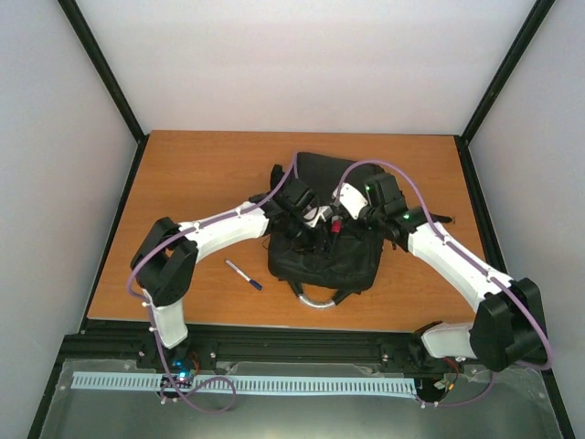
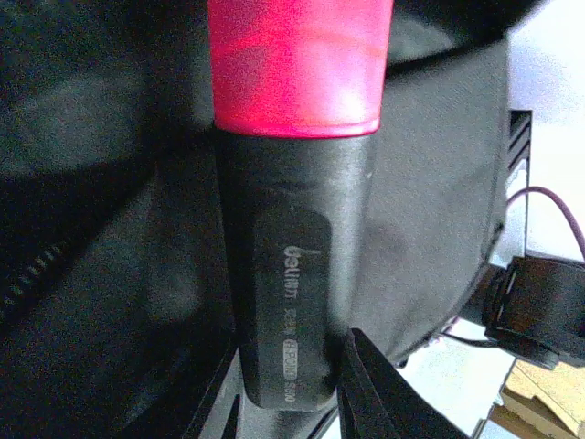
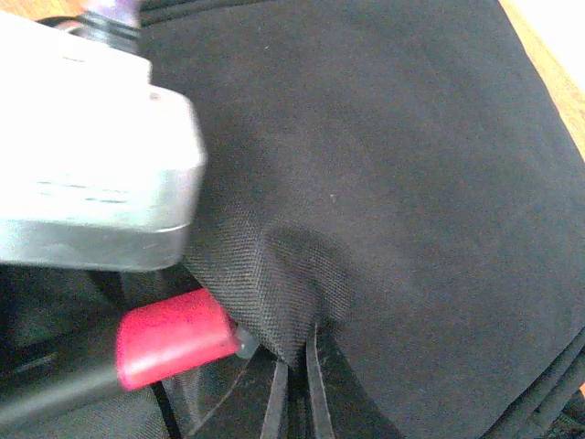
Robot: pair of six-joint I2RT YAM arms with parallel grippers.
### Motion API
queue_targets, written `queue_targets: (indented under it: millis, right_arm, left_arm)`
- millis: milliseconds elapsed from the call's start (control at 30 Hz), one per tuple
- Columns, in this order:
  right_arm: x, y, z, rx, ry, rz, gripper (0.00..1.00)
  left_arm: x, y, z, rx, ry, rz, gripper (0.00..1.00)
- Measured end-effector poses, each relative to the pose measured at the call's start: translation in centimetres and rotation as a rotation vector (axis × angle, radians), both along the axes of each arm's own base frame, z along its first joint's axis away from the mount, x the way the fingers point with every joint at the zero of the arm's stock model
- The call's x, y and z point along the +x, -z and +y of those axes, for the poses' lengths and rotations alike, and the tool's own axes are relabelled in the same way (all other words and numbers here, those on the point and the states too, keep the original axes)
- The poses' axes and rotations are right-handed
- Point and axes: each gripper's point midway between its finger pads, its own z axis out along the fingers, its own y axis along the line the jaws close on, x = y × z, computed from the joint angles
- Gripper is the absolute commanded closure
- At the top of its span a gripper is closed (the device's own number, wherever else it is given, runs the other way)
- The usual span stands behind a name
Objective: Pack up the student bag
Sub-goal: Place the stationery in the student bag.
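Observation:
The marker would end at the gap if the left gripper released it now, since only the red cap (image 2: 297, 64) reaches the raised fold. The left gripper needs to first move it farther into the bag, about 5 cm outward and about 3 cm to the right.
The student bag (image 1: 327, 249), a large black backpack, lies mid-table. My left gripper (image 1: 315, 222) is shut on a black marker (image 2: 291, 265) with a red cap (image 2: 297, 64). It holds the marker cap-up at a dark gap in the bag. My right gripper (image 1: 356, 218) is shut on a fold of the bag's fabric (image 3: 274, 274), its thin fingers (image 3: 315, 384) pinching it and holding it raised. The red cap (image 3: 169, 340) also shows in the right wrist view, just under the raised fold. The bag's inside is dark and hidden.
A thin pen with a blue cap (image 1: 243, 274) lies on the wooden table (image 1: 201, 174) left of the bag. The bag's grey loop handle (image 1: 315, 300) points toward the near edge. The left wrist's white body (image 3: 91, 155) sits close to my right gripper.

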Motion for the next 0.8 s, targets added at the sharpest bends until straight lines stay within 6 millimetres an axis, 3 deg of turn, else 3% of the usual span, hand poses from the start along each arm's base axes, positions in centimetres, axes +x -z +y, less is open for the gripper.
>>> queue_targets:
  millis: [200,500,800]
  right_arm:
    - [-1.1,0.2,-0.2,0.012,-0.012,0.005,0.97]
    - [-1.4,0.4,0.4,0.040,-0.039,0.016,0.97]
    - [-1.5,0.1,0.3,0.057,-0.030,0.011,0.97]
  left_arm:
    - [1.0,1.5,-0.1,0.063,-0.060,0.008,0.99]
    - [2.1,1.7,0.9,0.110,-0.155,-0.033,0.98]
    - [2.8,1.0,-1.3,0.042,-0.125,-0.003,0.96]
